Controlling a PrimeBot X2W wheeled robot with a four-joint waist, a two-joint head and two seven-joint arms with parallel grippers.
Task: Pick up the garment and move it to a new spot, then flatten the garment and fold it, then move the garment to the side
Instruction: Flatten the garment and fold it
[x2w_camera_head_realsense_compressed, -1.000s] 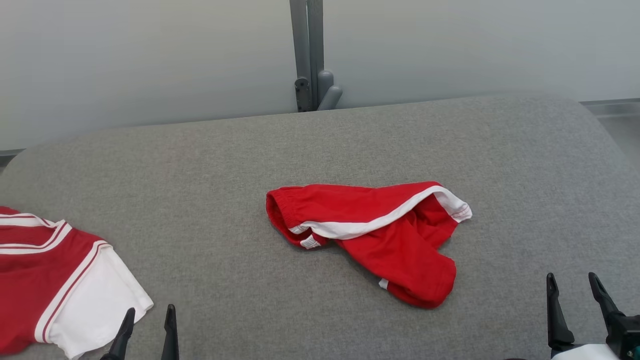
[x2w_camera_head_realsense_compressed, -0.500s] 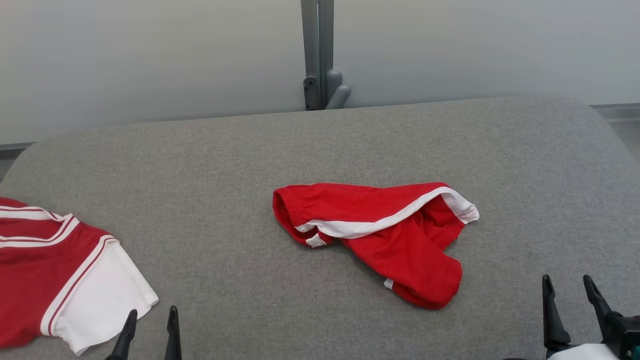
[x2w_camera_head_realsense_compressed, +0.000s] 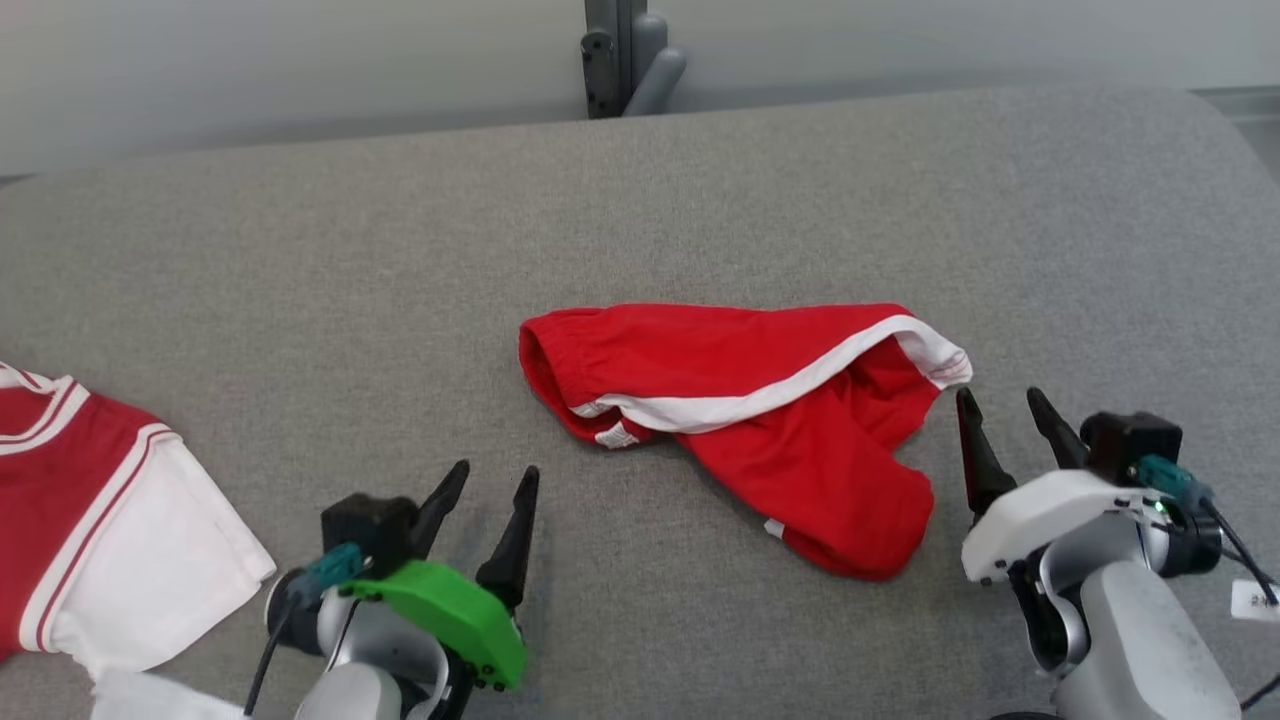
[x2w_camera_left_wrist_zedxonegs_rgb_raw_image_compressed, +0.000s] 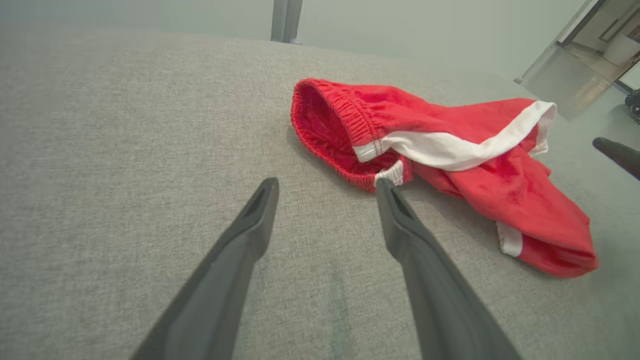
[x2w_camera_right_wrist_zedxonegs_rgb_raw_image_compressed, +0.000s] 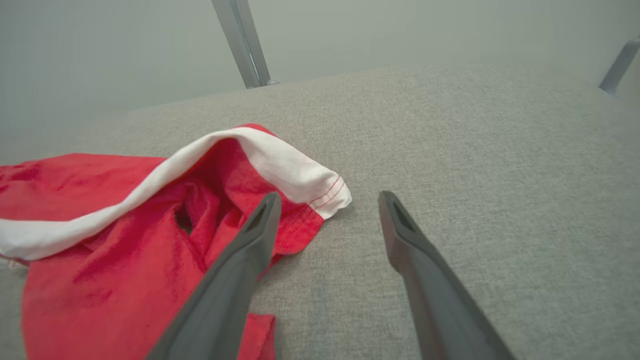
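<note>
I should next pick up the white-striped end of that edge (x2w_camera_head_realsense_compressed: 589, 409) (x2w_camera_left_wrist_zedxonegs_rgb_raw_image_compressed: 367, 150) with my left gripper, because the garment's waistband gapes open and its upper edge is standing up.
The garment (x2w_camera_head_realsense_compressed: 760, 400) is a pair of red shorts with white side stripes, lying crumpled in the middle of the grey padded table (x2w_camera_head_realsense_compressed: 300, 280). Its elastic waistband (x2w_camera_left_wrist_zedxonegs_rgb_raw_image_compressed: 332, 125) faces the left gripper; a white-trimmed leg hem (x2w_camera_right_wrist_zedxonegs_rgb_raw_image_compressed: 300, 180) faces the right gripper. My left gripper (x2w_camera_head_realsense_compressed: 494, 470) stands open near the table's front, a short way left of the waistband, and holds nothing (x2w_camera_left_wrist_zedxonegs_rgb_raw_image_compressed: 326, 186). My right gripper (x2w_camera_head_realsense_compressed: 1000, 398) is open just right of the leg hem, its left fingertip close beside the red cloth (x2w_camera_right_wrist_zedxonegs_rgb_raw_image_compressed: 329, 199).
A second red and white garment (x2w_camera_head_realsense_compressed: 90, 510) lies at the table's left edge. A grey metal post (x2w_camera_head_realsense_compressed: 615, 50) stands behind the table's far edge against a pale wall. Bare grey padding stretches along the back and right.
Both arms have advanced up the table toward the shorts, so their wrists and forearms now show. The head camera has tilted down, shifting the whole picture. The shorts lie as before.
</note>
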